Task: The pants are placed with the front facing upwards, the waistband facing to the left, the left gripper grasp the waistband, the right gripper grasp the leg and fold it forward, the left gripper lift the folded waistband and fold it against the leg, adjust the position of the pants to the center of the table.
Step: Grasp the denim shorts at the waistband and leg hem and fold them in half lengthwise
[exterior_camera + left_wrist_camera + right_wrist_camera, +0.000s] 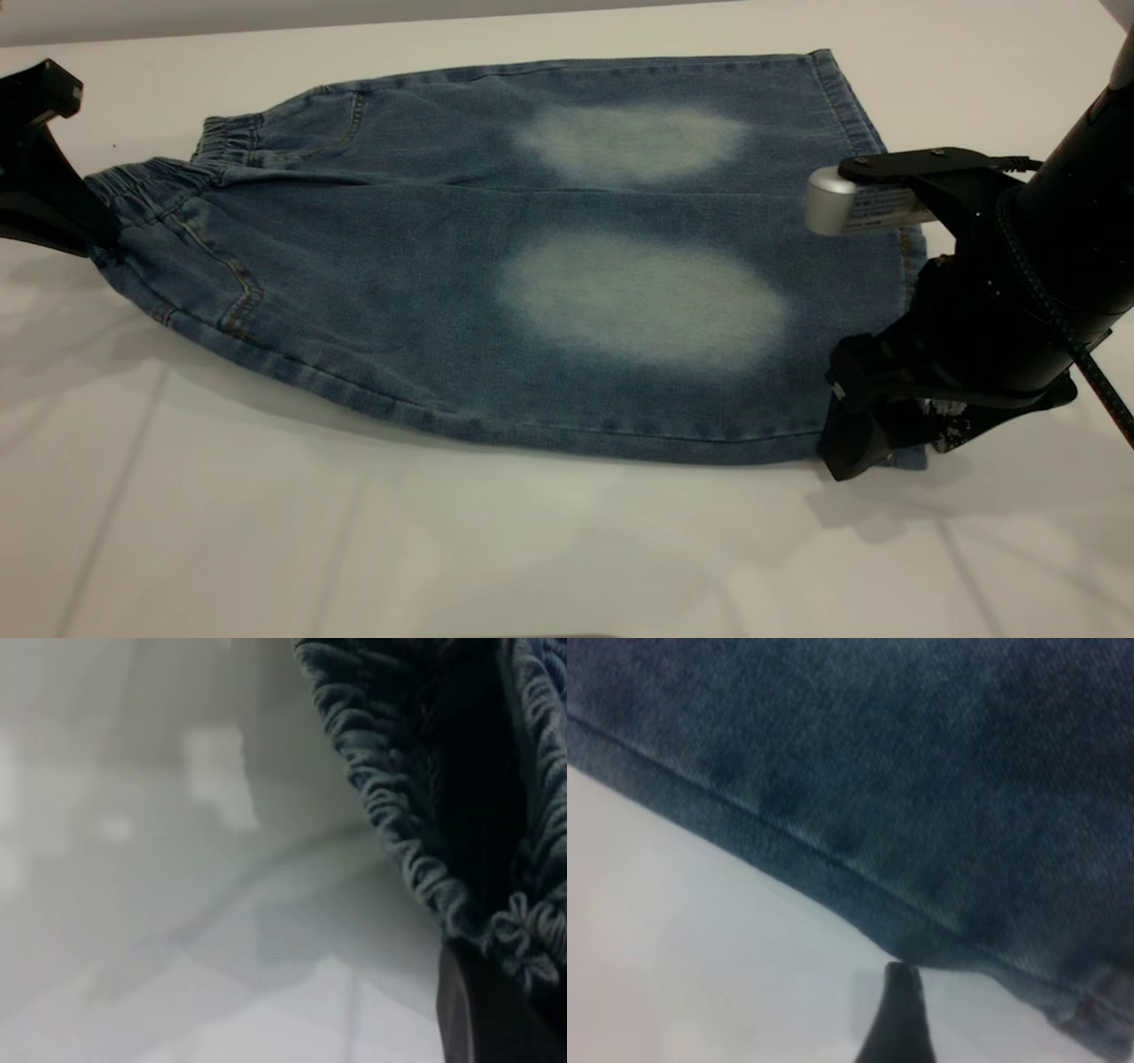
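I should fold the pants lengthwise next, so I should grab the leg (638,393) with my right gripper by the hem corner at its outer seam (901,452).
Blue denim pants (567,266) with two pale faded patches lie front up on the white table (266,532), their elastic waistband (151,182) to the left. My left gripper (93,244) is shut on the near end of the waistband, holding it slightly off the table. The left wrist view shows the gathered waistband (416,815) close up and one dark finger (483,1010) under it. My right gripper (877,452) sits low at the near corner of the leg hem. In the right wrist view the leg's side seam (788,850) runs diagonally just above the table.
White table surface stretches in front of the pants and to both sides. The far leg's hem (850,97) lies flat near the back right. The right arm's black body (1045,266) hangs over the right edge of the pants.
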You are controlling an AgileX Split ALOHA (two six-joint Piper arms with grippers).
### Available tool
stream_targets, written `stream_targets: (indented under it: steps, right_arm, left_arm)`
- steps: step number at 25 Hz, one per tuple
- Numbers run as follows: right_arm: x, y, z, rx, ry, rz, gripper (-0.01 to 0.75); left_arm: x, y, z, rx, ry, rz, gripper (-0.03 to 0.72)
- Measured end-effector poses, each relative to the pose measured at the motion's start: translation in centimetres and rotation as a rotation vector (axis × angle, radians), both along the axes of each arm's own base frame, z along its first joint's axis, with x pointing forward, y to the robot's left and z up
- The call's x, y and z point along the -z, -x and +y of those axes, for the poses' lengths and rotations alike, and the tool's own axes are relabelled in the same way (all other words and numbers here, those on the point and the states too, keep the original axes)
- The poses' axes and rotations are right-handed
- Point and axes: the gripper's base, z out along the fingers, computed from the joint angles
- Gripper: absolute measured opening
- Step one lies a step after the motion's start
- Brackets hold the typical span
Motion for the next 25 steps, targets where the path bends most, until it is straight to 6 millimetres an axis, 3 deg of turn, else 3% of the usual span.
stream_targets:
  steps: [4,9,11,18,25]
  right_arm:
    - [0.4,-0.2,0.0,0.016,0.008,0.001,0.429]
    - [1.0,-0.5,-0.2,0.038,0.025,-0.002,0.136]
    - [1.0,-0.5,-0.2,0.045,0.028,-0.003,0.053]
    - [-0.8,-0.7,-0.2,0.044,0.005,-0.06,0.025]
    - [-8.9,-1.4,-1.7,0.062,-0.138,-0.25,0.025]
  left_arm:
    - [0.0,0.0,0.0,0.0,0.0,0.0,0.067]
    - [0.0,0.0,0.0,0.0,0.0,0.0,0.067]
    - [0.0,0.0,0.0,0.0,0.0,0.0,0.067]
    - [-0.6,-0.5,-0.1,0.02,0.019,-0.005,0.067]
    - [-1.6,-1.2,-0.4,0.055,0.051,-0.007,0.067]
